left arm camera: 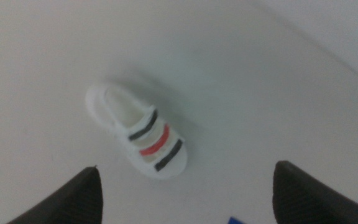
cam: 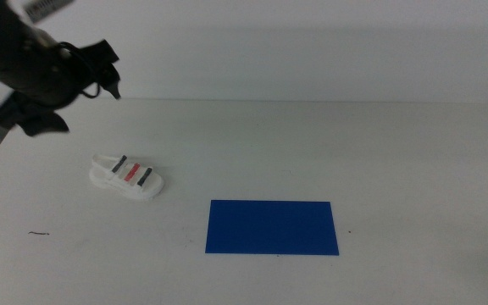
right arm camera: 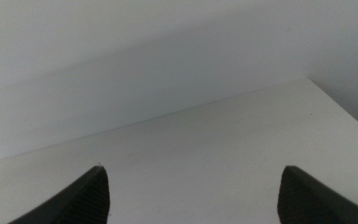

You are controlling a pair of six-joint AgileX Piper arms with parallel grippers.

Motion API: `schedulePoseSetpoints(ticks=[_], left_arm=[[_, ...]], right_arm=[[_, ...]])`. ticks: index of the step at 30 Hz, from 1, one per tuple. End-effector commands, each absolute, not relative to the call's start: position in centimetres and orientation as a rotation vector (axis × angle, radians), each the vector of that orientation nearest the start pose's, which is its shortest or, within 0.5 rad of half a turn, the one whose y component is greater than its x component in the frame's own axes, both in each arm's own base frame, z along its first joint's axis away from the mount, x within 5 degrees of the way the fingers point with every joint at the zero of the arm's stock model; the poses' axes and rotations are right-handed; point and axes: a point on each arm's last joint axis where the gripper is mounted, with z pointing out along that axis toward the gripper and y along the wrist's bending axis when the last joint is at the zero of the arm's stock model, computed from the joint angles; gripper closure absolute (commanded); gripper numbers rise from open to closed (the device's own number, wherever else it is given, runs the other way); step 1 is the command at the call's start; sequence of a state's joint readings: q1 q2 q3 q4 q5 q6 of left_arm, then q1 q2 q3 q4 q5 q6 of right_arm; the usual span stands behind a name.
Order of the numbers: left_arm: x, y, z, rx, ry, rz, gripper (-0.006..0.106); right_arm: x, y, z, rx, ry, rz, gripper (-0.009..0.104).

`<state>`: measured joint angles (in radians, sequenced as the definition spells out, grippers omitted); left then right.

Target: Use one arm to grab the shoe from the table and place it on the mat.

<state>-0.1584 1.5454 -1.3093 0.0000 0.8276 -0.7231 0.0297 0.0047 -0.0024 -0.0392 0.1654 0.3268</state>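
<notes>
The shoe (cam: 128, 176) (left arm camera: 138, 140) is narrow across. My left gripper will grab its two long sides next.
The white sandal shoe (cam: 128, 176) with two dark straps and one red strap lies on the white table (cam: 379, 152), left of centre. The blue mat (cam: 272, 226) lies flat to its right, nearer the front, apart from it. My left arm's gripper (cam: 74, 97) hovers above the table's far left corner, behind the shoe and well clear of it. In the left wrist view the gripper (left arm camera: 186, 167) is open and empty, with the shoe (left arm camera: 138, 140) below between its jaws and a corner of the mat (left arm camera: 235, 220) at the edge. My right gripper (right arm camera: 192, 168) is open and empty, out of the middle view.
A small dark speck (cam: 39, 232) lies on the table near the front left. The table's back edge meets a plain white wall. The right wrist view shows only bare table (right arm camera: 229, 162) and wall.
</notes>
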Motion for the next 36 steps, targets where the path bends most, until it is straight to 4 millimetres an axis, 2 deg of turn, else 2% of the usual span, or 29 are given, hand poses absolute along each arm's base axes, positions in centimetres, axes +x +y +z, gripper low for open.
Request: schedulePoseSetpoints(ticks=[1, 6, 9, 11, 18, 26, 29, 31, 36], left_arm=[[34.5, -5.4, 30.3, -0.924, 2.511, -0.313, 0.007], [38.6, -6.0, 26.7, -1.157, 2.525, -0.279, 0.007], [40.1, -6.2, 24.9, -1.32, 2.549, -0.229, 0.007], [41.0, -6.4, 23.9, -1.36, 2.575, -0.204, 0.007], [42.0, -6.1, 20.4, -1.484, 2.659, -0.171, 0.007], [43.1, -4.9, 17.6, -1.541, 2.652, -0.187, 0.009], [43.4, -4.9, 16.7, -1.545, 2.65, -0.189, 0.016], [43.5, -4.9, 16.4, -1.553, 2.651, -0.192, 0.024], [43.0, -5.3, 17.1, -1.596, 2.677, -0.225, 0.064]], right_arm=[[5.6, 0.1, 19.9, 0.207, 1.632, 0.23, 0.016], [5.6, 0.1, 19.9, 0.207, 1.632, 0.23, 0.016], [5.6, 0.1, 19.9, 0.207, 1.632, 0.23, 0.016], [5.6, 0.1, 19.9, 0.207, 1.632, 0.23, 0.016], [5.6, 0.1, 19.9, 0.207, 1.632, 0.23, 0.016], [5.6, 0.1, 19.9, 0.207, 1.632, 0.23, 0.016], [5.6, 0.1, 19.9, 0.207, 1.632, 0.23, 0.016], [5.6, 0.1, 19.9, 0.207, 1.632, 0.23, 0.016], [5.6, 0.1, 19.9, 0.207, 1.632, 0.23, 0.016]])
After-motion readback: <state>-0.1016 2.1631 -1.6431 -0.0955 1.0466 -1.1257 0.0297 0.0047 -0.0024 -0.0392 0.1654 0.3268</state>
